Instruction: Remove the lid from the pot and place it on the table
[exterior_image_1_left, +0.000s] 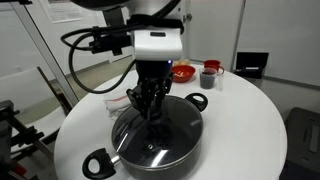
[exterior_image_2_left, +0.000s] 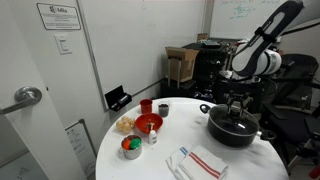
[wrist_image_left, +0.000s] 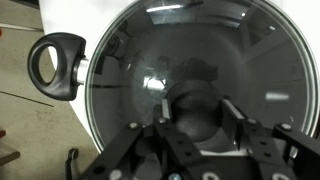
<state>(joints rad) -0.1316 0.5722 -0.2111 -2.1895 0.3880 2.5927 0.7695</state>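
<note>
My gripper is holding the lid's black knob (wrist_image_left: 195, 100) from both sides with its fingers in the wrist view. The glass lid would come off the pot if I lifted now.
The glass lid (exterior_image_1_left: 165, 132) sits on the black pot (exterior_image_1_left: 125, 160) on the round white table (exterior_image_1_left: 245, 125). In both exterior views my gripper (exterior_image_1_left: 152, 116) points straight down over the lid's centre. In the wrist view the lid (wrist_image_left: 200, 45) fills the frame, and my gripper (wrist_image_left: 200, 115) has one finger against each side of the black knob (wrist_image_left: 195, 100). One loop handle of the pot (wrist_image_left: 55, 65) shows at the left, with the floor (wrist_image_left: 35, 130) below it. In an exterior view the pot (exterior_image_2_left: 232, 134), lid (exterior_image_2_left: 225, 122) and gripper (exterior_image_2_left: 235, 108) are at the table's (exterior_image_2_left: 165, 165) right side.
A red bowl (exterior_image_2_left: 148, 124), two mugs (exterior_image_2_left: 163, 109), a small bowl (exterior_image_2_left: 131, 147) and a striped towel (exterior_image_2_left: 200, 160) lie on the table away from the pot. The red bowl (exterior_image_1_left: 182, 72) and a mug (exterior_image_1_left: 209, 76) stand behind the pot.
</note>
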